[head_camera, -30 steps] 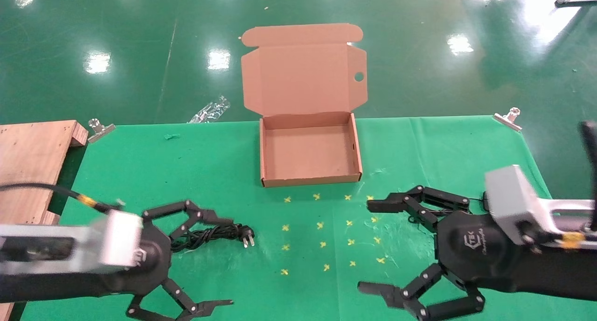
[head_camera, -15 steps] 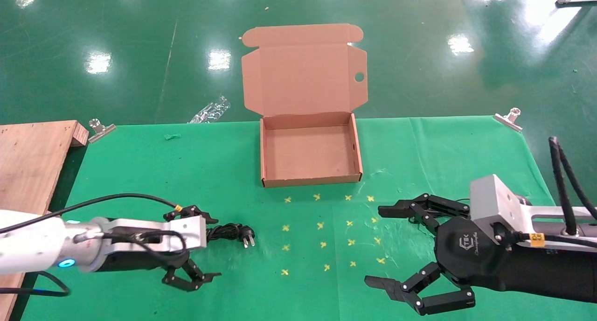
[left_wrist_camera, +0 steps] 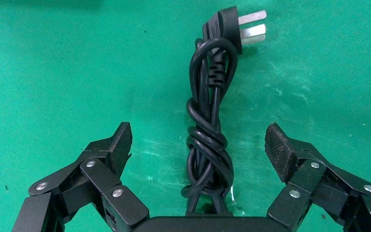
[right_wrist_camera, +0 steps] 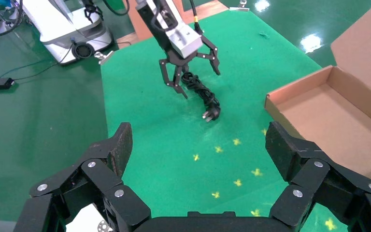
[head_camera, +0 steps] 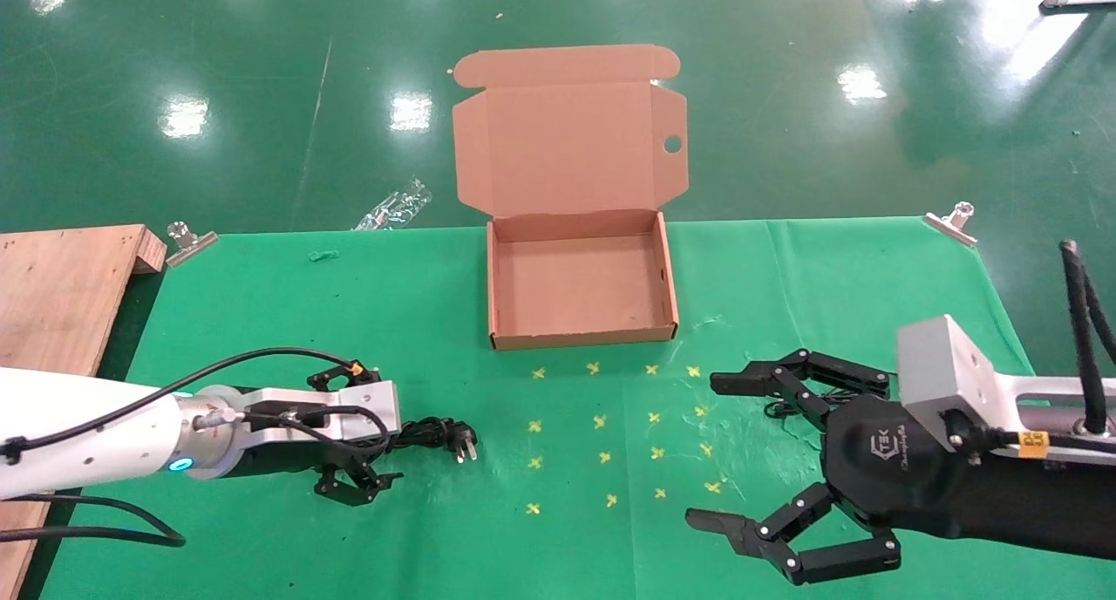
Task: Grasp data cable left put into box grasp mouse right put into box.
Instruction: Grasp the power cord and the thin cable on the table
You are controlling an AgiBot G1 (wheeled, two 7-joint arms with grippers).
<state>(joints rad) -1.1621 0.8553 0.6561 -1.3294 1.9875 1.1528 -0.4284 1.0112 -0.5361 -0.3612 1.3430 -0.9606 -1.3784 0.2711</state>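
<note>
A slack loop (left_wrist_camera: 232,60) sticks out by the plug. So my left gripper needs to grab the power cord around its wound middle (left_wrist_camera: 206,140) next, where coils hold the cord's parts together.
The power cord (head_camera: 432,432), a thick black twisted cable bundle with a three-pronged plug, lies on the green cloth at the left front. My left gripper (head_camera: 379,430) is low over it and open. In the left wrist view the cable (left_wrist_camera: 212,92) runs between the left gripper's (left_wrist_camera: 198,140) spread fingers, untouched. The open brown box (head_camera: 580,337) stands at the table's middle back, empty, lid upright. My right gripper (head_camera: 711,452) is open and empty at the right front. The mouse is hidden from view. The right wrist view shows the cable (right_wrist_camera: 203,92), the left gripper (right_wrist_camera: 193,79) and the box (right_wrist_camera: 290,104).
Yellow cross marks (head_camera: 610,426) dot the cloth between the grippers. A wooden board (head_camera: 61,295) lies at the left edge. Metal clips (head_camera: 187,238) (head_camera: 950,221) hold the cloth's back corners. A plastic wrapper (head_camera: 392,207) lies on the floor beyond.
My left arm has dropped and turned, bringing its open gripper down around the cable's near end. My right gripper has shifted slightly and stays open.
</note>
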